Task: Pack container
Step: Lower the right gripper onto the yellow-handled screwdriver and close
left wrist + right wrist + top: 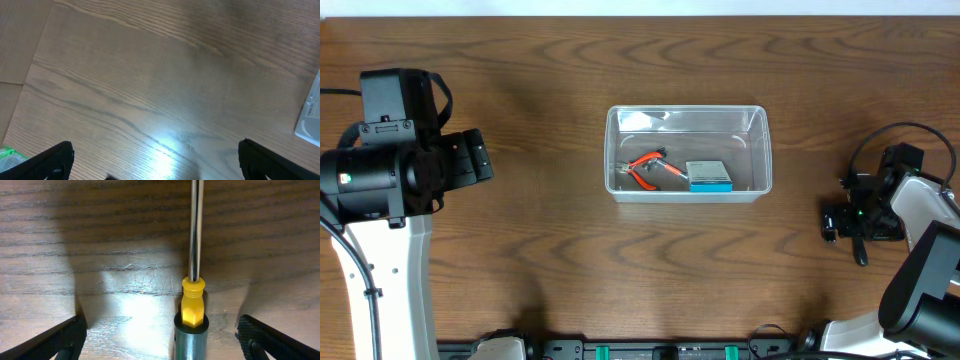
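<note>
My right gripper's open fingers are on both sides of the grey handle's collar end [858,238] [192,329], so I need to close them now. They would hold the screwdriver.
The container [688,153], a clear plastic tub, stands at the table's middle. Orange-handled pliers [647,168] and a small blue-and-white box [708,176] lie inside it. One of its corners [310,112] shows at the right edge of the left wrist view. My left gripper [480,160] hovers far left of it, open [155,157] over bare wood. My right gripper [840,222] is far right of the tub, open [160,339]. A screwdriver [193,312] with a steel shaft, yellow collar and grey handle lies on the table between its fingers, touching neither.
The brown wooden table [570,270] ends at a pale strip along the top of the overhead view. A small green object [7,155] shows at the lower left of the left wrist view. Black fittings [660,350] line the near edge.
</note>
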`<state>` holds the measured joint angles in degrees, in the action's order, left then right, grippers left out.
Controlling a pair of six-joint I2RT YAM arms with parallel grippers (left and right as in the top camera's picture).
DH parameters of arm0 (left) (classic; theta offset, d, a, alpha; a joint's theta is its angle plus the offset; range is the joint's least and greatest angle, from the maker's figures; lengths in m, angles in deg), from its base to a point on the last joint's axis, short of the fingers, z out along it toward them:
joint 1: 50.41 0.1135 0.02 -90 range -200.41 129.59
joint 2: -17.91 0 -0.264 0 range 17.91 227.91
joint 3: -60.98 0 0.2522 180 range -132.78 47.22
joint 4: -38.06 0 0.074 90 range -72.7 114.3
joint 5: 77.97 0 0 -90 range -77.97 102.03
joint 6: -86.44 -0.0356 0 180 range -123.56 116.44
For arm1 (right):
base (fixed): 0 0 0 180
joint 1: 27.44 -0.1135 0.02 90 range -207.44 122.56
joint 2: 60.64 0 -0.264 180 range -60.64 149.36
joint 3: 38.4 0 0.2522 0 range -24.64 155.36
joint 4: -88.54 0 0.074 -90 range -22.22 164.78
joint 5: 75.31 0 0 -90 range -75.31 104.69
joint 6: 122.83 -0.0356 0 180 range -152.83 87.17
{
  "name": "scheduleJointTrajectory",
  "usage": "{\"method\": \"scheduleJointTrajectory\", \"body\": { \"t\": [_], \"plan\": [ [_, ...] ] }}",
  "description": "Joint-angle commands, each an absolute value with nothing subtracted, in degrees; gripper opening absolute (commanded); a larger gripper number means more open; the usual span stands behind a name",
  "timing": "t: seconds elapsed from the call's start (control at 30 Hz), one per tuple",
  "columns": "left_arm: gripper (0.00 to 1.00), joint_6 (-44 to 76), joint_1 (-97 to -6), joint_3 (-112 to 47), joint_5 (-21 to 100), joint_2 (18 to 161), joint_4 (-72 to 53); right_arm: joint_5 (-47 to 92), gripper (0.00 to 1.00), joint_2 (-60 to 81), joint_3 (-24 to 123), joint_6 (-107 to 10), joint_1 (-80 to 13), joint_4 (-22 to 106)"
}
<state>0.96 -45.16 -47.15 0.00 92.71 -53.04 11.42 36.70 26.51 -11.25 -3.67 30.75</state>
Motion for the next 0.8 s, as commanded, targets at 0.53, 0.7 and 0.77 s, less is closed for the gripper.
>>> {"method": "scheduleJointTrajectory", "body": {
  "t": [0.53,0.7,0.77],
  "plan": [
    [0.98,1.48,-44.85,-47.45,-0.46,92.76,-53.18,7.35,0.57,37.54,26.14,-12.23,-3.39,30.4],
    [0.98,1.48,-44.87,-47.45,-0.46,92.76,-53.18,7.14,0.48,37.54,26.14,-12.23,-3.39,30.35],
    [0.98,1.48,-44.85,-47.45,-0.46,92.76,-53.18,7.14,0.45,37.54,26.14,-12.23,-3.39,30.38]
  ]
}}
